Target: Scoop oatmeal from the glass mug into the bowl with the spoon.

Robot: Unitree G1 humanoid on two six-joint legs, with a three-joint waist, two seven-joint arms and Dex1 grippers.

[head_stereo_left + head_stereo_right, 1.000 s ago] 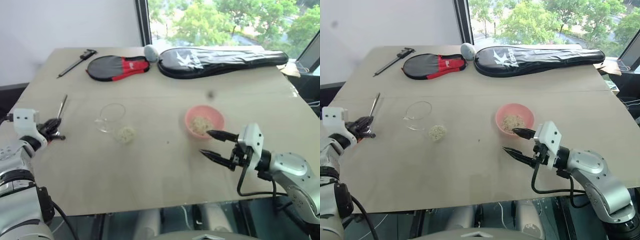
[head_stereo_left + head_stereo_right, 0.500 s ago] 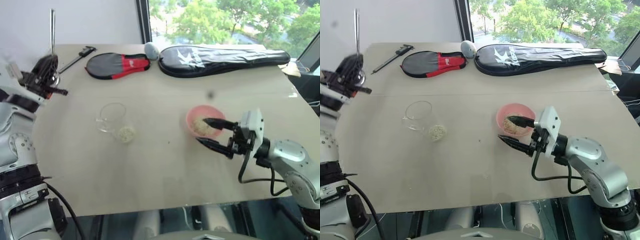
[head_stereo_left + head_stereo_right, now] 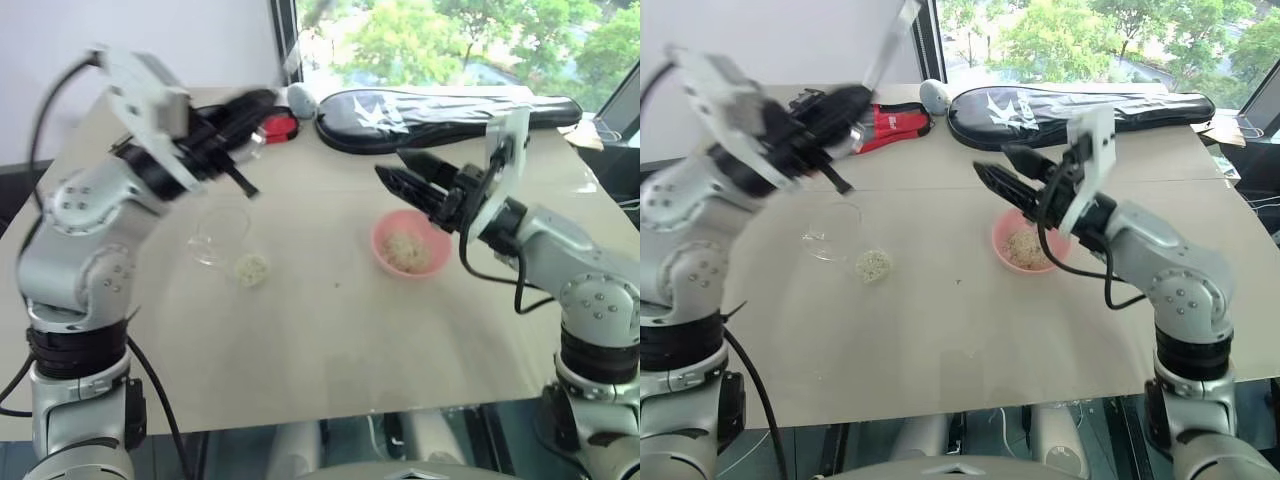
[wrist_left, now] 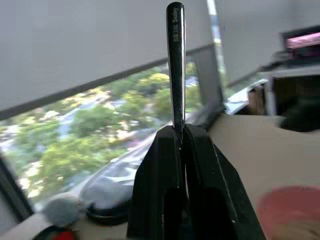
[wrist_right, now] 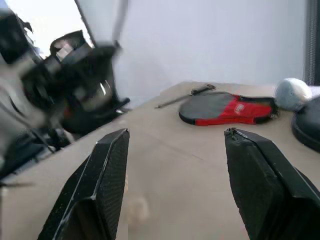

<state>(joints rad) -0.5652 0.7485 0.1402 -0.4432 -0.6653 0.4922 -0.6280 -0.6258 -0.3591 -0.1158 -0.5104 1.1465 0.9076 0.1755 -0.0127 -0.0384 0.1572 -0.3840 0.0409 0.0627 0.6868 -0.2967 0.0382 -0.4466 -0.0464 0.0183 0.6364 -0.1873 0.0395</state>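
Observation:
Next, my right gripper grabs that free handle (image 3: 306,38) (image 5: 120,21), since only the spoon's thin handle sticks out past my shut left gripper.
My left gripper (image 3: 835,112) hangs above the table behind the glass mug (image 3: 222,236), shut on the spoon (image 4: 175,65). The spoon's thin silver handle sticks out past the fingertips, and its oval end is hidden. The clear mug stands left of centre, with a small heap of oatmeal (image 3: 250,267) in the bottom of it. More oatmeal lies in the pink bowl (image 3: 432,238) to the right. My right gripper (image 3: 390,163) is raised above the bowl's far side, open and empty, pointing toward the left gripper (image 5: 75,65).
A long black racket bag (image 3: 450,112) lies along the far edge, with a red-and-black paddle cover (image 3: 892,128) and a grey ball (image 3: 302,100) beside it. A slim dark tool (image 5: 185,97) rests at the far left corner. A window stands behind the table.
My left arm has swung up and to the right with the spoon, from the table's left edge to above the mug. The right gripper has risen from beside the bowl, still open.

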